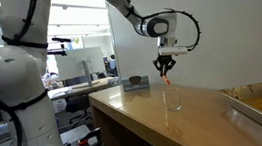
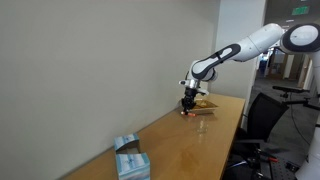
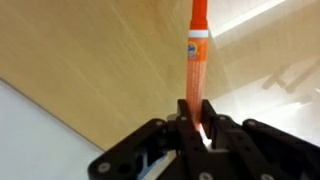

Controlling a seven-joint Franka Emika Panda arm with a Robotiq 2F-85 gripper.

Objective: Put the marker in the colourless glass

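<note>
The orange-red marker has bare wood showing beneath it and would fall beside the glass if the gripper opened now, so the gripper should move the marker before it opens.
My gripper (image 1: 166,67) is shut on the orange-red marker (image 3: 196,60) and holds it in the air above the wooden table (image 1: 146,116). In the wrist view the marker sticks out from between the black fingers (image 3: 195,122), pointing away from the camera. The marker tip shows below the fingers in an exterior view (image 1: 166,79). The colourless glass (image 1: 172,98) stands upright on the table, just below and slightly to the right of the gripper. In the far exterior view the gripper (image 2: 187,97) hovers over the table's far end; the glass is faintly visible there.
A metal tray (image 1: 261,105) lies on the table at the right. A small dark boxy object (image 1: 135,81) sits at the table's far edge. A blue tissue box (image 2: 131,160) stands at the other end of the table. A wall runs along one side.
</note>
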